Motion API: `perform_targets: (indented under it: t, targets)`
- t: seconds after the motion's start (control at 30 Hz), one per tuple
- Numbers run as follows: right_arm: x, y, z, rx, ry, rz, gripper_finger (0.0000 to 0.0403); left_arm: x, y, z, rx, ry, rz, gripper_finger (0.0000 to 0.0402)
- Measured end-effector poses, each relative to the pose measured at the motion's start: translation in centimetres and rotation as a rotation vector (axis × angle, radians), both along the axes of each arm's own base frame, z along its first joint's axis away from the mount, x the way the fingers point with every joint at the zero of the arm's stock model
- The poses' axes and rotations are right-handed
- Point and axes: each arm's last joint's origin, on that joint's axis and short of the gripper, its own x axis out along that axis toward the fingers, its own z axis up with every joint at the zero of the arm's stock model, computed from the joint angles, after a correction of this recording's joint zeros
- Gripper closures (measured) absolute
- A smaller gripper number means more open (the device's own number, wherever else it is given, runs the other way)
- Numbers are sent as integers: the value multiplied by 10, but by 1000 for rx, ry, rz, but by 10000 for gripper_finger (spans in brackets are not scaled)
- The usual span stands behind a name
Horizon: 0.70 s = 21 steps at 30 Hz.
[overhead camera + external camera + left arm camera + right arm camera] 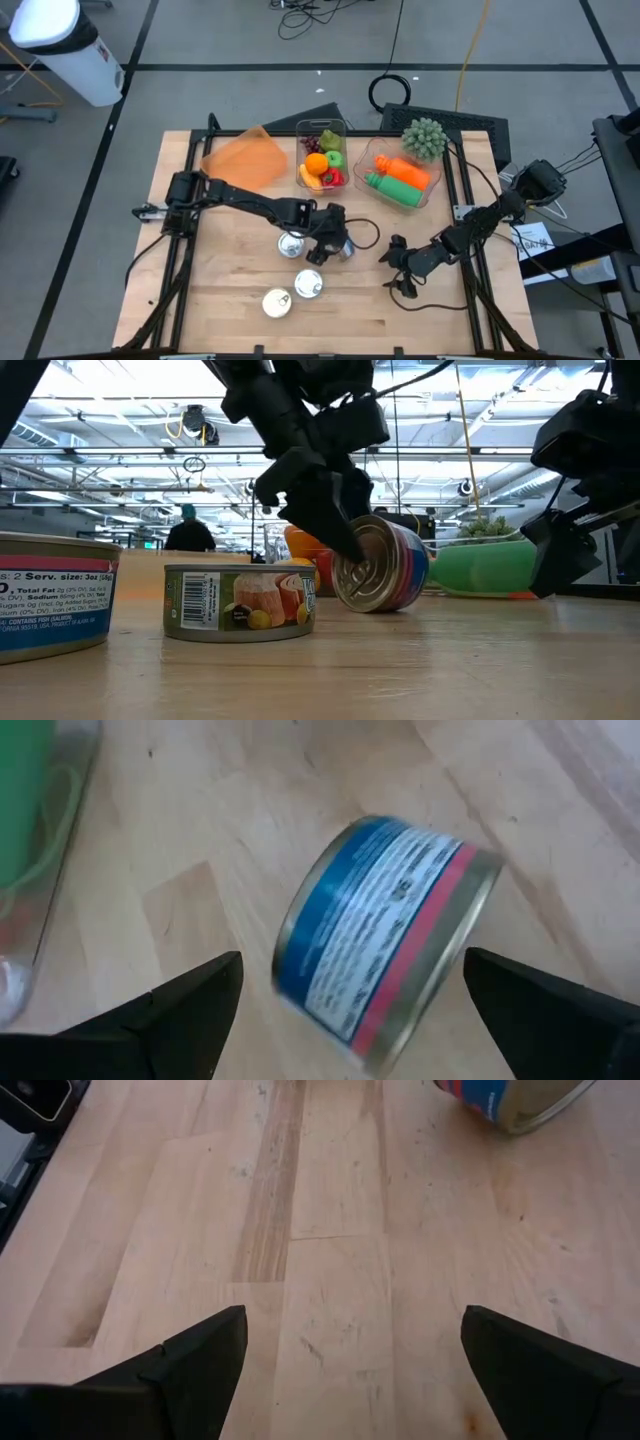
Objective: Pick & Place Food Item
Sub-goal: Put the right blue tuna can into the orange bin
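I next need to pick up the blue-and-pink can (pixel 346 249) by its two flat ends with my left gripper, to move it onto the orange sheet (pixel 245 158).
A blue-and-pink labelled can (pixel 347 250) sits tilted on the wooden table, its lower rim on the wood and its metal lid (pixel 362 575) facing the near edge. My left gripper (pixel 335 238) is open above it, and the can (pixel 385 930) shows between its two spread fingers (pixel 352 960). In the low view one finger (pixel 330 520) slants down in front of the lid. My right gripper (pixel 397 268) is open and waits low over bare wood to the can's right (pixel 353 1315). The can's edge (pixel 510 1105) shows in the right wrist view. My left gripper comes at the blue-and-pink can from above, slanting down. One finger (pixel 335 530) lies over the can's lid (pixel 375 585) in the low view. I cannot tell whether it touches. In the wrist view both fingers stand apart from the can's sides.
Three more cans stand left of and nearer than the gripper (pixel 290 243) (pixel 308 285) (pixel 276 303). Two show in the low view (pixel 238 600) (pixel 50 595). At the far edge are a clear fruit bin (pixel 322 158), a second bin (pixel 400 178), an orange sheet (pixel 245 160) and a green plant (pixel 425 138).
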Motion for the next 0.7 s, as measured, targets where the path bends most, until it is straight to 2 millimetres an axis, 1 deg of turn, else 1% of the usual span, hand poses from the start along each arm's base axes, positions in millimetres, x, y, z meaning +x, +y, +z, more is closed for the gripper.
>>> perform_targets:
  t: [0.1,0.23,0.3,0.37,0.4,0.57,0.67,0.7]
  targets:
    - [0,0,0,-1,1,0,55,0,2,0,-32,6,-52,45]
    - [0,0,0,-1,2,0,55,2,-1,2,3,-42,-147,129]
    - [0,0,0,-2,4,1,55,5,-2,2,-1,-66,-151,168]
    - [0,0,0,-3,6,2,55,8,-2,4,-29,-101,-115,198]
    - [0,0,-1,-2,7,2,55,9,-2,5,-44,-117,-92,207]
    - [-1,0,-1,-6,14,3,55,10,-1,6,-104,-118,-87,209]
    - [-1,0,-1,-6,13,3,55,10,-2,6,-102,-114,-12,209]
    - [-1,0,-1,-6,13,3,55,8,-2,10,-97,-115,21,209]
